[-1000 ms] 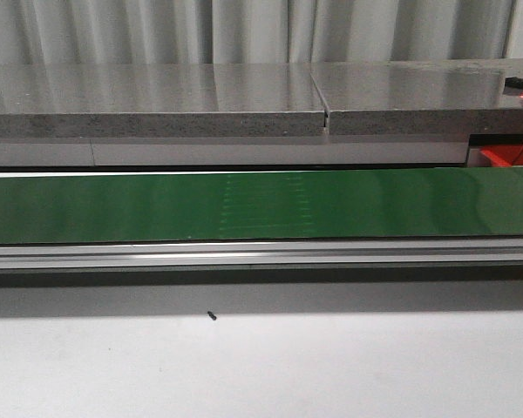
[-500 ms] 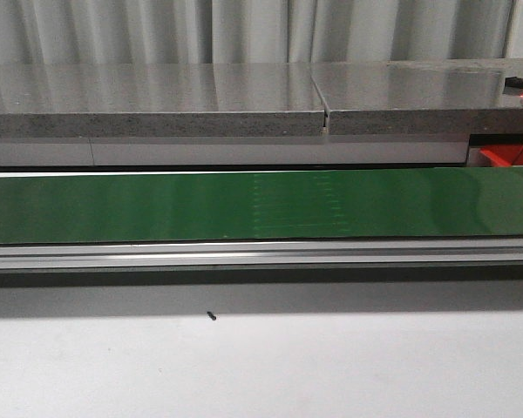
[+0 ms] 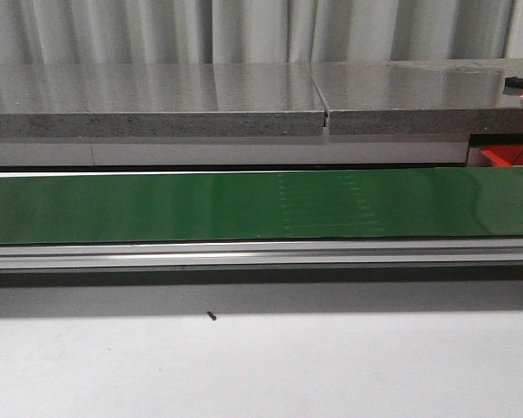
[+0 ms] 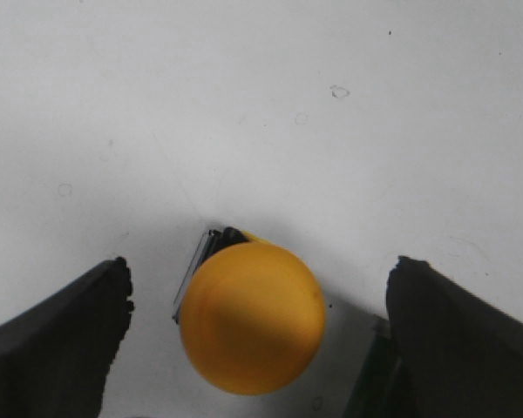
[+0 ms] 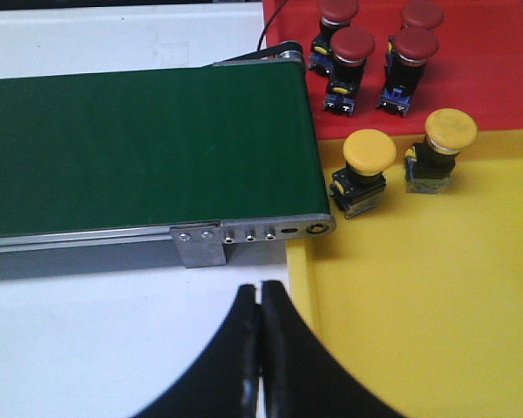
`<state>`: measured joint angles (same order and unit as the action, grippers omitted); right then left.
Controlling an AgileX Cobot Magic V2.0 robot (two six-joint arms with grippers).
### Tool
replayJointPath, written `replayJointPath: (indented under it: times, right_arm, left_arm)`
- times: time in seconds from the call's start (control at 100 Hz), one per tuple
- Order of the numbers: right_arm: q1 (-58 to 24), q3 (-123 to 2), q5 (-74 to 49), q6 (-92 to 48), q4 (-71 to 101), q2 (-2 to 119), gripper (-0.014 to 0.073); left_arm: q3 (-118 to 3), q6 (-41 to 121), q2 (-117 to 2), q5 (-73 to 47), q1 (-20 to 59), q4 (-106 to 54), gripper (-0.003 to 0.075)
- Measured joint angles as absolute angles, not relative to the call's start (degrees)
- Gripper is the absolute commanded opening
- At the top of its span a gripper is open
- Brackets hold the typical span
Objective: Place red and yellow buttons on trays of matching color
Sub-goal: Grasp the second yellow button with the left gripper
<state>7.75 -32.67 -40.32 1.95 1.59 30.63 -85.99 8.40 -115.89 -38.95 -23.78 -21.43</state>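
In the left wrist view my left gripper's fingers reach down on both sides of the yellow cap, so it is time to close and closing now would catch it.
A yellow button stands on the white table between the two fingers of my left gripper, which is open, with a gap on each side of the cap. In the right wrist view a red tray holds several red buttons. The adjoining yellow tray holds two yellow buttons. My right gripper is shut on nothing, above the white table at the yellow tray's edge. Neither gripper shows in the front view.
A green conveyor belt runs across the front view, with grey counters behind it and the white table in front. The belt's end meets the trays. A small dark speck lies on the table.
A faint striped patch on the green belt has shifted to the right across the front view. Nothing else there has moved.
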Motion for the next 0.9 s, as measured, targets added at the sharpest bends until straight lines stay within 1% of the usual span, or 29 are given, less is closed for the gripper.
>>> replayJointPath:
  times: [0.12,0.38,0.45,0.5,0.71,0.9]
  right_arm:
    - [7.75,-32.67,-40.32,1.95,1.59,30.63,-0.0092]
    - [7.75,-32.67,-40.32,1.95,1.59,30.63,-0.0092]
    - [7.75,-32.67,-40.32,1.95,1.59,30.63,-0.0092]
    - [7.75,-32.67,-40.32,1.95,1.59,30.63,-0.0092]
    - [7.75,-32.67,-40.32,1.95,1.59,30.63,-0.0092]
    - [7.75,-32.67,-40.32,1.95,1.59,30.63,-0.0092]
  left_arm:
    - [-86.1,8.4,-116.16,-38.73,-23.78,-21.43,0.0489]
    - [-86.1,8.4,-116.16,-38.44,-23.78,-21.43,0.0253]
    - [-86.1,8.4,-116.16,-38.44,-23.78,-21.43,0.021]
    - [-86.1,8.4,-116.16,-38.4,-23.78,-21.43,0.0199]
    - [-86.1,8.4,-115.92,-38.31,-23.78,-21.41,0.02]
    - [-82.95,8.5,-109.85,-37.19,-23.78,-21.21,0.02]
